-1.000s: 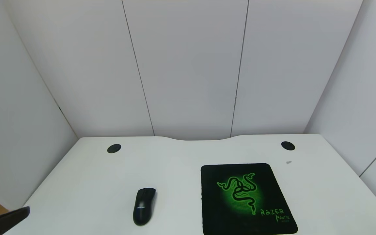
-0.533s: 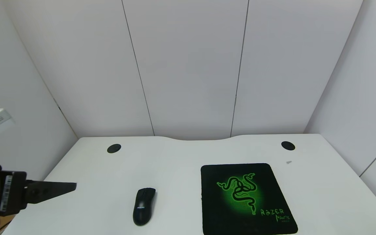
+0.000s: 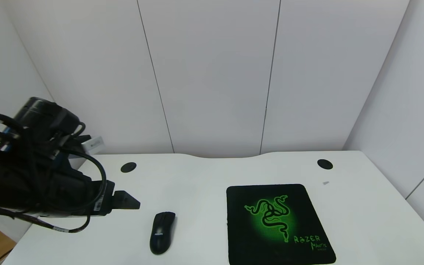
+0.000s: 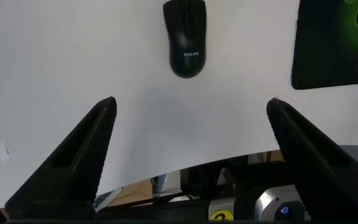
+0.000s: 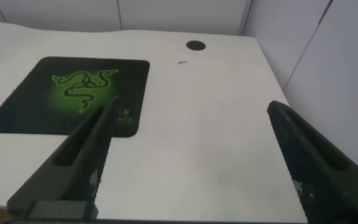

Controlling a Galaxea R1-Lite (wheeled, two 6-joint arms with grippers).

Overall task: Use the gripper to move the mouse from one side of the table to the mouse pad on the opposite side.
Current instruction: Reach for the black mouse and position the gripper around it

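My left gripper is about to grab the black mouse by its sides (image 3: 159, 236) beside the PHILIPS label, so that it can set the mouse on the mouse pad (image 3: 279, 227).
The black mouse (image 3: 162, 232) lies on the left half of the white table (image 3: 204, 184), near the front edge; it also shows in the left wrist view (image 4: 186, 37). The black mouse pad (image 3: 276, 224) with the green snake emblem lies to its right, and shows in the right wrist view (image 5: 73, 93). My left gripper (image 3: 131, 202) hangs above the table to the left of the mouse, open and empty; in its wrist view (image 4: 191, 109) the mouse lies ahead of the jaws. My right gripper (image 5: 191, 112) is open and empty, above the table's right front part, out of the head view.
Two round black grommet holes (image 3: 128, 167) (image 3: 324, 164) sit near the table's far edge, which has a curved notch. A small grey tag (image 3: 325, 183) lies near the right hole. White wall panels close in the back and sides.
My left arm has risen from the lower left edge and swung right over the table; its gripper now reaches close to the mouse. Mouse and pad have not moved.
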